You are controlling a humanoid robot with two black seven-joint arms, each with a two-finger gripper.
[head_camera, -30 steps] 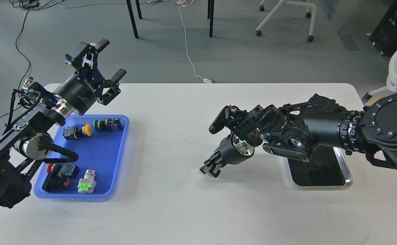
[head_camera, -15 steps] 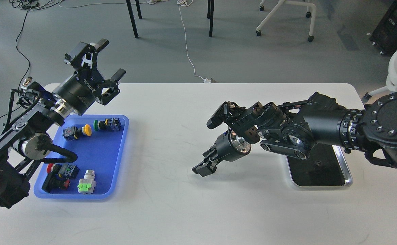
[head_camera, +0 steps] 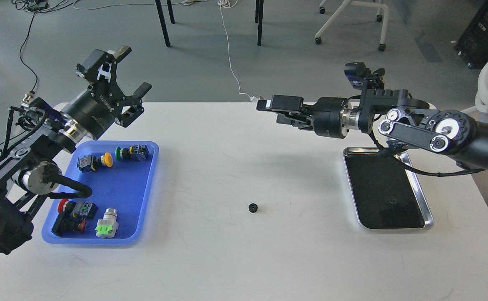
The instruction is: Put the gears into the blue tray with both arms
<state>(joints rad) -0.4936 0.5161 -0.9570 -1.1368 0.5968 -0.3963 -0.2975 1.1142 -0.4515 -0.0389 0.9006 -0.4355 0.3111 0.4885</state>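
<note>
Next, my left gripper grabs the tiny black gear by its toothed rim (head_camera: 252, 207) to put the gear into the blue tray (head_camera: 123, 188).
A tiny black gear (head_camera: 252, 207) lies alone on the white table, between the two trays. A second gear (head_camera: 391, 202) shows faintly on the steel tray's dark bottom. The blue tray (head_camera: 123, 188) sits at the left and holds several coloured push-button switches but no gear that I can see. My left gripper (head_camera: 133, 70) hangs open and empty above the blue tray's far edge. My right gripper (head_camera: 272, 111) is raised over the table's far side and points left. It is open, empty, and well above and behind the loose gear.
The shiny steel tray (head_camera: 420, 196) sits at the right under my right forearm. Switches (head_camera: 107, 228) crowd the blue tray's near and far ends. Chair and table legs stand on the floor beyond the table.
My right gripper was low at the table's middle. It has since risen and swung back to the far side, leaving a gear on the table there. The left arm barely moved.
</note>
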